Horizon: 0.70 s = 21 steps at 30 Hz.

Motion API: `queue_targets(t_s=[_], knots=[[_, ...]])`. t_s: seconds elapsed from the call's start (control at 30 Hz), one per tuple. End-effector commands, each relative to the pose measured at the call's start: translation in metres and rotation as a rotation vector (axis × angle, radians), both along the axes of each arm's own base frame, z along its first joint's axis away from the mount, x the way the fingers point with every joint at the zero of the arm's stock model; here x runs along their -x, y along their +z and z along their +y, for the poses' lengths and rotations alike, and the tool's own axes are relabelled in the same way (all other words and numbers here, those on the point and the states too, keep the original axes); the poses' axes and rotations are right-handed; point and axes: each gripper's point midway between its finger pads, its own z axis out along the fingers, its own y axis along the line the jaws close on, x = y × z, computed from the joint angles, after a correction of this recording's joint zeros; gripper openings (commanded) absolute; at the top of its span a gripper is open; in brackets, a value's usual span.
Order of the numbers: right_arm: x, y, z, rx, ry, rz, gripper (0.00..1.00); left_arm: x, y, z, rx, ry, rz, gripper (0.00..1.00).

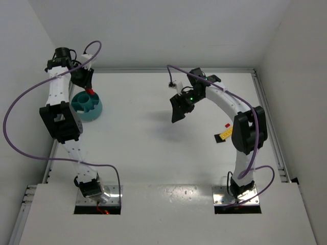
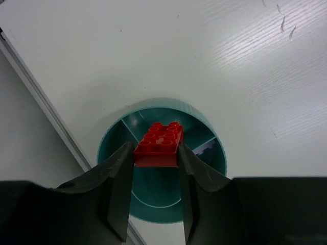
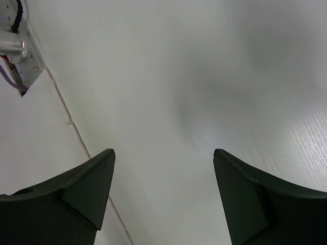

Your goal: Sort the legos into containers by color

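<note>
My left gripper should release the red lego brick (image 1: 91,92) now: it hangs inside the teal bowl's rim and would end inside the bowl.
My left gripper (image 2: 156,153) is shut on a red lego brick (image 2: 159,144) and holds it right above the round teal bowl (image 2: 209,138), which has inner walls. In the top view the same gripper (image 1: 90,91) with the red brick (image 1: 91,92) hangs over the bowl (image 1: 91,111) at the far left. A pale purple piece (image 2: 207,148) lies in one right-hand compartment. My right gripper (image 1: 178,109) is open and empty above bare table in the middle; its wrist view (image 3: 163,153) shows mostly table, with a metal bracket and a cable at the top left. A yellow lego (image 1: 225,133) and a small red lego (image 1: 228,125) lie beside the right arm.
A metal rail (image 2: 46,109) runs along the table's left edge close to the bowl. White walls enclose the table on the left, back and right. A seam (image 3: 71,125) marks the table's edge in my right wrist view.
</note>
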Motion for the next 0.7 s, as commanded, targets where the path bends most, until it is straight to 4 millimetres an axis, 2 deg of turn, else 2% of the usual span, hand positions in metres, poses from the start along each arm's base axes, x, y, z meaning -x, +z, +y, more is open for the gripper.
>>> queue_targets(t_s=[0.0, 0.27, 0.3, 0.4, 0.5, 0.53, 0.63, 0.67], knots=[[-0.009, 0.011, 0.005, -0.038, 0.017, -0.034, 0.78, -0.005, 0.009, 0.003, -0.025, -0.014, -0.028, 0.35], [-0.009, 0.011, 0.005, -0.038, 0.017, -0.034, 0.78, -0.004, 0.000, 0.003, -0.019, -0.014, -0.008, 0.37], [-0.009, 0.011, 0.005, -0.038, 0.017, -0.034, 0.78, -0.005, 0.000, -0.001, -0.019, -0.023, -0.008, 0.39], [-0.010, 0.010, 0.003, -0.029, 0.014, -0.038, 0.78, -0.006, -0.004, -0.002, -0.011, -0.016, 0.002, 0.45], [-0.011, 0.009, 0.002, -0.020, 0.010, -0.041, 0.78, -0.008, -0.003, -0.001, -0.014, -0.016, -0.007, 0.58], [-0.011, 0.013, 0.002, -0.023, 0.010, -0.050, 0.78, -0.008, -0.003, -0.001, -0.008, -0.009, -0.005, 0.66], [-0.012, 0.012, 0.001, -0.015, 0.007, -0.053, 0.78, -0.010, -0.002, -0.001, -0.011, -0.009, -0.015, 0.75], [-0.012, 0.012, 0.001, -0.015, 0.007, -0.053, 0.78, -0.011, 0.001, -0.001, -0.007, -0.001, -0.022, 0.75]])
